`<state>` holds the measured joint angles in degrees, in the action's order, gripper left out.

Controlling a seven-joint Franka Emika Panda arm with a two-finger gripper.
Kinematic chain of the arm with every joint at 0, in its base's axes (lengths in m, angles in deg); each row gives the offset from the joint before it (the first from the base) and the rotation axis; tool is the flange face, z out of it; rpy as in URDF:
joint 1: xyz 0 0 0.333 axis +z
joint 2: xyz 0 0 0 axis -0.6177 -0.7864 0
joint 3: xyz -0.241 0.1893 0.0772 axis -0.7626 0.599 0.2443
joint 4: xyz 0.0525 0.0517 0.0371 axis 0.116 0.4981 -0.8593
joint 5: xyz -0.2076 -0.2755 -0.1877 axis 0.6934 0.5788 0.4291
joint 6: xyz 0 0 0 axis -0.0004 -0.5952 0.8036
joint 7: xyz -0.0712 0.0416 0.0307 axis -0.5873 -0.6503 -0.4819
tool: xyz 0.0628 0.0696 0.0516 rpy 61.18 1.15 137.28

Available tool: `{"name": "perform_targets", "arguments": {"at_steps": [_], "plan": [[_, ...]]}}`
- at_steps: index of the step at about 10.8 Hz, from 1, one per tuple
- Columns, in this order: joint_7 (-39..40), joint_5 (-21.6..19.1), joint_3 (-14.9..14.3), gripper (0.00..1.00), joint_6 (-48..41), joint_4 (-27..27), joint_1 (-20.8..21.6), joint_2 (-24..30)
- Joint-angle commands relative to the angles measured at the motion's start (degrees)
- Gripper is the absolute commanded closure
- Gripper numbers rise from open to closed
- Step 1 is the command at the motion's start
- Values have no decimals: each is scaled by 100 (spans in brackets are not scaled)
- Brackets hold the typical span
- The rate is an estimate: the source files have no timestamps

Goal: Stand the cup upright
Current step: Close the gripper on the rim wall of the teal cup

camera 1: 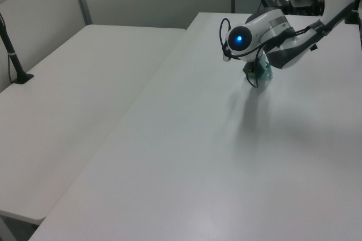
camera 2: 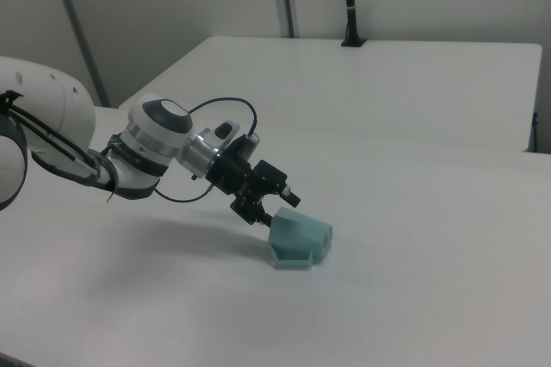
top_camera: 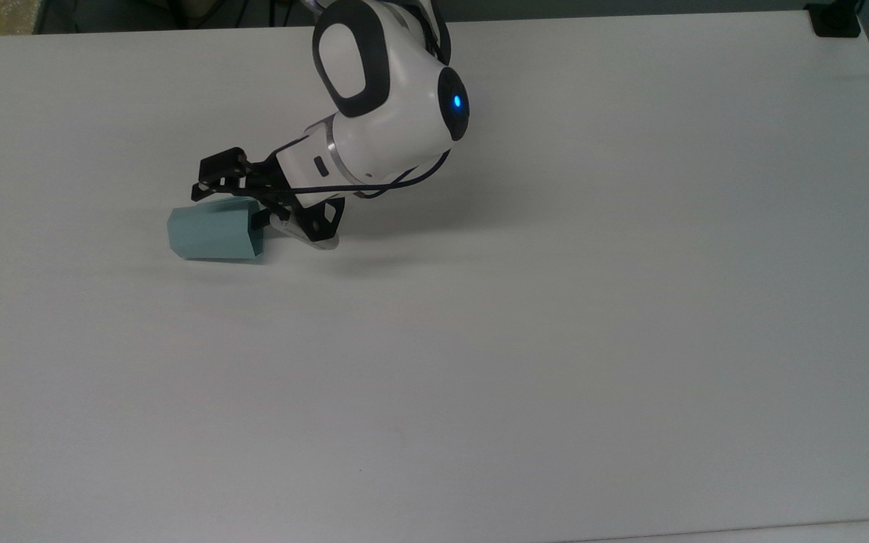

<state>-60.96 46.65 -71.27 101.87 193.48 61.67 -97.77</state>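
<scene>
My gripper needs to set the cup upright on its base, so it should first grab the cup by its rim next.
The pale teal faceted cup lies on its side on the white table, its wide hexagonal rim facing the top view's right. My gripper is open and tilted low at the rim end. One black finger reaches over the cup's far side and the other sits at the mouth. Whether either touches the cup I cannot tell. The right view has the gripper just left of the cup. From the left view the cup is mostly hidden behind the wrist.
A black clamp sits at the table's far right corner in the top view. A second white table with a black post stands to the left view's left. Bare tabletop spreads in front of the cup.
</scene>
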Motion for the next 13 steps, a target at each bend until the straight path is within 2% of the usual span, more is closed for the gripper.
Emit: {"name": "perform_targets", "arguments": {"at_steps": [1, 3, 4, 7, 8, 13], "plan": [[-93, 239, 17, 7, 137, -86, -111, -137], [-102, 257, 17, 12, 199, -86, -120, -173], [-102, 274, 17, 25, 199, -86, -120, -190], [-233, 309, 17, 83, 278, -77, -120, -252], [-390, 327, 17, 99, 357, -77, -120, -261], [-375, 485, 17, 100, 393, -33, -164, -331]]}}
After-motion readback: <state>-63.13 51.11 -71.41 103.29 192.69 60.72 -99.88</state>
